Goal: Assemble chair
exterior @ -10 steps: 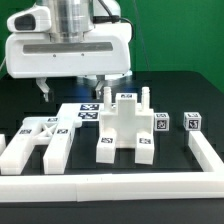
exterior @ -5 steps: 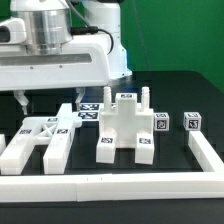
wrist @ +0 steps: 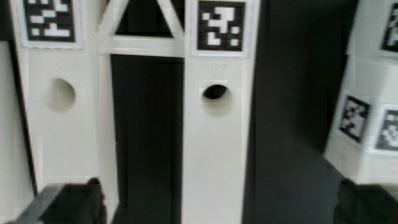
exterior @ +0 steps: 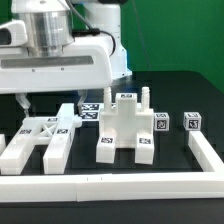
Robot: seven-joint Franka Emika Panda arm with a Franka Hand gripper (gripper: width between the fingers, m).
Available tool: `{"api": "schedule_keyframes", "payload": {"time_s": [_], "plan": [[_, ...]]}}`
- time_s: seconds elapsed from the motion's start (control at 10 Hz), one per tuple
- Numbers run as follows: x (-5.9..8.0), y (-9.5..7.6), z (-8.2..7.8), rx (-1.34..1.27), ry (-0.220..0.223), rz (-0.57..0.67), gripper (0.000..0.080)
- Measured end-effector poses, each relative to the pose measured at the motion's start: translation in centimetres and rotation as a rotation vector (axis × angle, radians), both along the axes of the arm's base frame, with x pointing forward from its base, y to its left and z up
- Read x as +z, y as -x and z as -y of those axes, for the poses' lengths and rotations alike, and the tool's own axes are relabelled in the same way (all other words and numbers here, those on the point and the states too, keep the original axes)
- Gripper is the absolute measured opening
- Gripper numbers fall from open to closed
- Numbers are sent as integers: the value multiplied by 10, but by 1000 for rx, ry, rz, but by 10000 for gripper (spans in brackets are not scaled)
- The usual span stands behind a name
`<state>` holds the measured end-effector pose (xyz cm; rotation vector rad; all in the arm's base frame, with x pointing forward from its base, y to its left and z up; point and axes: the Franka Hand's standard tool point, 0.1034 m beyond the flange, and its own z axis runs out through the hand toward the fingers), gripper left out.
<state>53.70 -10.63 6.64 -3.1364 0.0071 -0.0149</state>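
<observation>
My gripper's fingers are high above the tagged bar with the dark hole, so closing now would miss the bar. Lowering comes first, before the gripper closes.
The chair stands in loose white tagged parts on the black table. A blocky joined piece (exterior: pixel 125 128) with two pegs on top is in the middle. A flat frame part with two long bars (exterior: pixel 45 140) lies at the exterior view's left. My gripper (exterior: pixel 50 100) hangs open just above that frame. In the wrist view one tagged bar with a dark hole (wrist: pixel 214 120) runs between my fingertips (wrist: pixel 71 205), untouched, with my gripper (wrist: pixel 222 205) over it. The second bar (wrist: pixel 57 110) lies beside it. Two small tagged blocks (exterior: pixel 162 122) (exterior: pixel 190 122) sit at the right.
Long plain white border rails run along the front (exterior: pixel 110 185) and the exterior view's right (exterior: pixel 207 150). The marker board (exterior: pixel 92 108) lies flat behind the frame part. Another tagged white piece (wrist: pixel 365 120) shows at the wrist view's edge.
The gripper moved toward the exterior view's left, over the frame part, then began to move down slightly over the last half second. No part has moved.
</observation>
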Motion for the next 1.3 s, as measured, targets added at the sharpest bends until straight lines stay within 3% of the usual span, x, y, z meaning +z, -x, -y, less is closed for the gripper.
{"api": "schedule_keyframes", "payload": {"time_s": [0.3,0.7,1.2,1.3], "plan": [[-24,-4,-9,-17,7,-21,649],[-43,-1,-14,-15,11,-37,649],[-49,4,-7,-8,2,-45,623],[-50,4,-6,-8,2,-45,444]]}}
